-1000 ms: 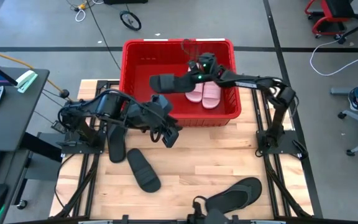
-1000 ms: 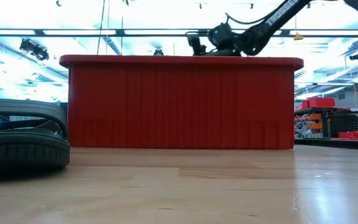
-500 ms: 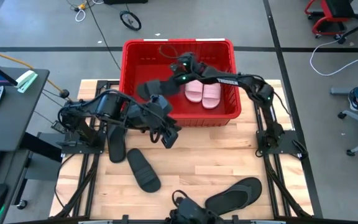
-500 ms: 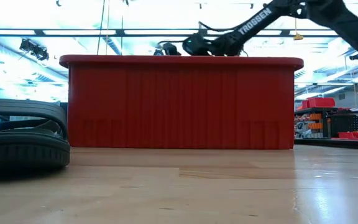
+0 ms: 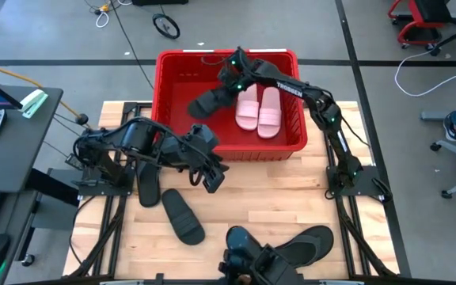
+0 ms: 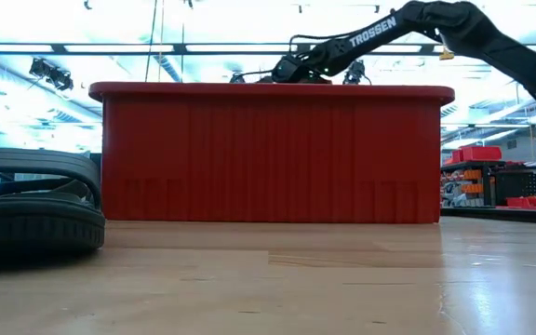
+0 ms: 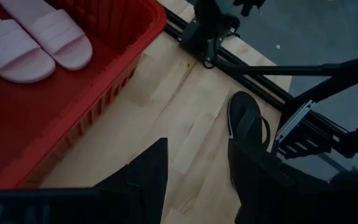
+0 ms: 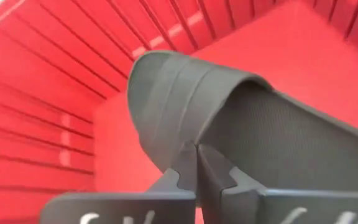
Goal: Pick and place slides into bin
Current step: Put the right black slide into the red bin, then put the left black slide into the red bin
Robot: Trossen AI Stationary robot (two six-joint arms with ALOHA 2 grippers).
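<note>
My right gripper needs to lower the black slide about 5 cm and turn it before releasing it, because the slide is hanging above the bin's bottom at an angle to the pink slides.
The red bin (image 5: 169,95) stands at the table's far side, with two pale pink slides (image 5: 258,109) lying side by side on its floor. My right gripper (image 5: 233,79) reaches into the bin and is shut on a black slide (image 5: 208,101). The slide slants from the gripper toward the bin's left. My left gripper (image 5: 210,172) is open and empty over the table, just in front of the bin's near wall (image 7: 92,106). Three more black slides lie on the table: two at the left (image 5: 147,186) (image 5: 182,215) and one at the near right (image 5: 299,245). My right gripper pinches the black slide between its two fingers at the slide's edge, beside the wide strap (image 8: 188,149). The strap (image 8: 166,106) arches away ahead of the fingers. The slide hangs tilted inside the bin. I cannot tell whether its low end (image 5: 196,108) touches the floor.
The bin's thick rim (image 6: 268,90) stands high above the tabletop, and my right arm (image 6: 370,39) crosses over it. A black slide (image 6: 31,209) lies close at the left in the low view. A dark shape (image 5: 248,261) shows at the table's near edge. There is bare wood (image 5: 291,190) in front of the bin.
My right gripper has carried the black slide toward the bin's left and far side and has sunk toward the rim. The slide has turned from lying across the bin to slanting. The dark shape at the near edge has come farther into view.
</note>
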